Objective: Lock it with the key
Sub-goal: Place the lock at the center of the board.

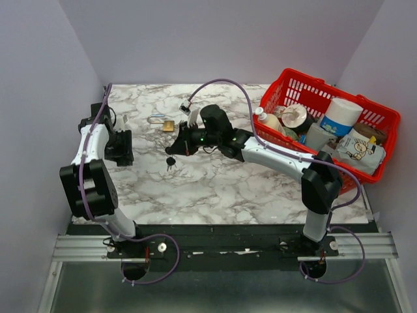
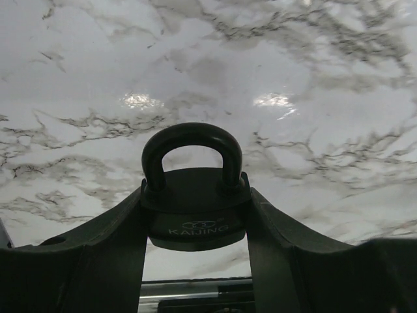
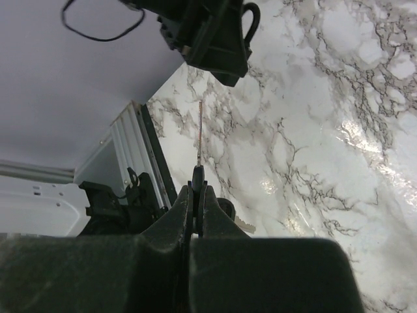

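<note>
The black padlock (image 2: 195, 212) hangs well above the marble table and would fall onto the table if I opened now. The padlock should stay held in my left gripper while I lower it about 8 cm and move it about 5 cm to the left, and only then should I let go.
My left gripper (image 2: 195, 203) is shut on a black padlock (image 2: 195, 212) marked KAIJING, its shackle (image 2: 192, 140) closed and pointing away from the wrist. In the top view the left gripper (image 1: 122, 147) sits at the table's left. My right gripper (image 3: 197, 195) is shut on the black head of a key (image 3: 199, 171). The thin blade points at the left gripper and black padlock (image 3: 218, 39), a clear gap short of it. In the top view the right gripper (image 1: 177, 145) is right of the left one, with spare keys (image 1: 171, 162) dangling beneath.
A brass padlock (image 1: 168, 126) with an open silver shackle lies on the marble table (image 1: 215, 189) behind the grippers. A red basket (image 1: 384, 117) full of bottles and packets stands at the right. The table's front rail (image 3: 130, 156) shows in the right wrist view.
</note>
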`<state>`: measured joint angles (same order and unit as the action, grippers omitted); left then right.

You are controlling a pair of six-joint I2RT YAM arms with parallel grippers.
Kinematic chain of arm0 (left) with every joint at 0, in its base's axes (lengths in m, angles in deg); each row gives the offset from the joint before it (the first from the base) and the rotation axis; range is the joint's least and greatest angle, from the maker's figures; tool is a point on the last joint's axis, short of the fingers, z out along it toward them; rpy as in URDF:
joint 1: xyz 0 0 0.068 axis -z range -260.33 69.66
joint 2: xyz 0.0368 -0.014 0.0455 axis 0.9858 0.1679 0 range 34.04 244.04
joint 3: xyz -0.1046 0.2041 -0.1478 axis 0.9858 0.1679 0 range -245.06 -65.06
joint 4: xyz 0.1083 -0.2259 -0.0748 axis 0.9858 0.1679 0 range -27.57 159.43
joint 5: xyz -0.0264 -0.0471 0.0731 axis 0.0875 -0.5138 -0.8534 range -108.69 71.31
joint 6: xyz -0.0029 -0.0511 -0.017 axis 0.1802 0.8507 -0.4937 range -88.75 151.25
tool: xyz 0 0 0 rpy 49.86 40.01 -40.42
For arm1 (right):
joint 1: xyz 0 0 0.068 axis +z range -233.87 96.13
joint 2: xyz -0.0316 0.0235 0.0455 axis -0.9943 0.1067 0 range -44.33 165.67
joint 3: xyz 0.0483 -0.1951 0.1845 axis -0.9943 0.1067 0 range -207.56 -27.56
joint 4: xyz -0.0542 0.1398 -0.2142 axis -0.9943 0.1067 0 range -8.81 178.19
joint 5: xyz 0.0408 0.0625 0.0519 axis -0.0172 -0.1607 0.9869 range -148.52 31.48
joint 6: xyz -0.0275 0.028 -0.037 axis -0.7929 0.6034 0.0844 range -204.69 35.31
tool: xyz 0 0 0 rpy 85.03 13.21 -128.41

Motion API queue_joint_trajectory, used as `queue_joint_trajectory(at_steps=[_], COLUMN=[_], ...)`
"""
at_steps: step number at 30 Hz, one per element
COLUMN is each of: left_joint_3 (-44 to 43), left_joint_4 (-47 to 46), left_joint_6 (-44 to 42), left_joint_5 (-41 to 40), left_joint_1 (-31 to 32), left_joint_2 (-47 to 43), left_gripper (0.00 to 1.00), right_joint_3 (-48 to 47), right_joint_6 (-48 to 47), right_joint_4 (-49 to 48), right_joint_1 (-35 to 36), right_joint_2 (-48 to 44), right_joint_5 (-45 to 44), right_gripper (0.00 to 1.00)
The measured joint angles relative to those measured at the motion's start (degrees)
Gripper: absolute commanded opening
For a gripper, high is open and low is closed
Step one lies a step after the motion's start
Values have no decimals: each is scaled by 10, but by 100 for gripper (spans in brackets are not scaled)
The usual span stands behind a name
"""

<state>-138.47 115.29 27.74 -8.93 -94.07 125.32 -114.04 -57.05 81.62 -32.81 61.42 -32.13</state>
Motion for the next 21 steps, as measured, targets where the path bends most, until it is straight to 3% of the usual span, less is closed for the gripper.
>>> queue_joint_trajectory(at_steps=[7,17,18,19,21], left_joint_3=[-55,-87,-85,-84,-82], left_joint_4=[3,-27,-27,-29,-30], left_joint_6=[-62,-83,-83,-83,-84], left_joint_5=[-39,-63,-63,-63,-63], left_joint_1=[-24,-34,-35,-35,-35], left_joint_2=[138,212,217,222,223], left_gripper=[0,6,11,29,48], right_joint_3=[-7,-8,-8,-8,-8], right_joint_6=[24,40,41,41,44], right_joint_4=[-13,-18,-18,-18,-19], right_joint_1=[3,3,3,3,3], right_joint_2=[9,38,38,39,39], right_joint_5=[1,3,2,3,3], right_gripper=[1,1,1,1,1])
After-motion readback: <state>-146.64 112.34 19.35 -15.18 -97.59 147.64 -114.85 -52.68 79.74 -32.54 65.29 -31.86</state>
